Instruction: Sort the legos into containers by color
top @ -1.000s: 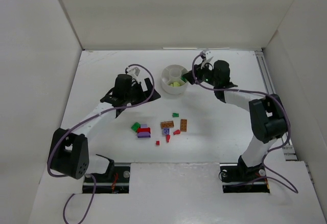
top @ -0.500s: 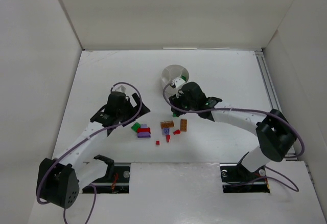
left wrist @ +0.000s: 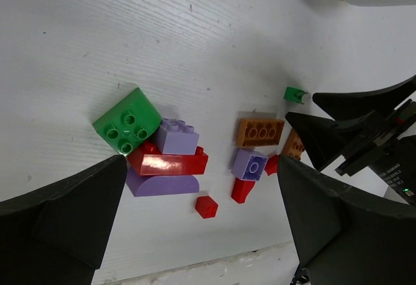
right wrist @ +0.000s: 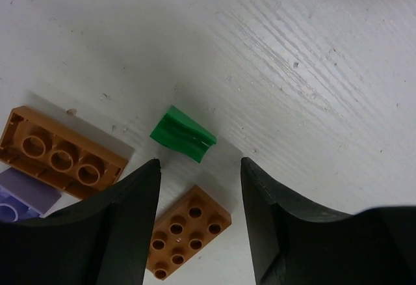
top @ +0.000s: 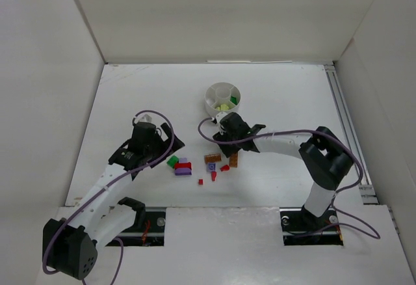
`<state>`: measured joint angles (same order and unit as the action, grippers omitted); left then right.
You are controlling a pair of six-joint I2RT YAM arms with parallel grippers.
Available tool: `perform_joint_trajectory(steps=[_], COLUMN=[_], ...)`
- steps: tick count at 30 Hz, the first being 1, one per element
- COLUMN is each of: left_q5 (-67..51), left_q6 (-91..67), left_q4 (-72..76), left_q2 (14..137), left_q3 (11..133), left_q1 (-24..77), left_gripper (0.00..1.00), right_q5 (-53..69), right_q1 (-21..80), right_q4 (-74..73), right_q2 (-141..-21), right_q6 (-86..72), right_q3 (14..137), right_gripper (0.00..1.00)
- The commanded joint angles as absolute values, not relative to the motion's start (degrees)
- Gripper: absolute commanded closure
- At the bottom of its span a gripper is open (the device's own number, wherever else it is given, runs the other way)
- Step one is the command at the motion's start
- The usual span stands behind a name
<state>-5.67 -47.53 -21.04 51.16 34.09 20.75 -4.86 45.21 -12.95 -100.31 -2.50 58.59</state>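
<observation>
My right gripper will grab the dark green brick next by its opposite sides. Then it will sort the brick into the green wedge point(top: 233, 100).
The legos lie loose in mid-table: a green brick point(left wrist: 127, 121), a lilac brick point(left wrist: 176, 136), a long red one point(left wrist: 168, 163), a purple arch point(left wrist: 162, 185), orange-brown bricks point(left wrist: 260, 131) and small red pieces point(left wrist: 206, 206). My left gripper point(left wrist: 201, 160) hangs open above this pile, touching nothing. My right gripper point(right wrist: 199, 161) is open too. A tiny green lego point(right wrist: 182, 134) lies just ahead of its fingertips and an orange-brown brick point(right wrist: 188, 230) shows below, between its fingers. The round white dish of containers point(top: 221, 99) stands behind, with lime-yellow pieces in one wedge.
Both arms reach in over the pile, the right gripper point(top: 224, 144) close to the left gripper point(top: 168, 147). White walls box in the table on three sides. A rail point(top: 343, 116) runs along the right edge.
The right arm has swung from the dish down to the pile, its jaws a little wider. The left arm has come nearer and lower toward the green and purple bricks.
</observation>
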Motion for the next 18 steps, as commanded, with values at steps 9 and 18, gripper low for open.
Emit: perform_joint_trajectory(steps=[9,18], left_q5=[-3.34,-3.34], left_q6=[-47.55,-47.55], left_q4=[-22.94,-22.94], left_q2=[50.1,51.86], left_q3=[34.37,34.37], left_q1=[20.57,20.57], left_gripper=[0.0,0.0], right_q5=[-3.16,-4.91], right_q1=[46.49,46.49], right_q4=[-10.73,-11.34], right_q2=[-103.89,-97.92], right_q6=[1.67,0.35], right_q3=[63.37,63.37], right_gripper=[0.47,0.92])
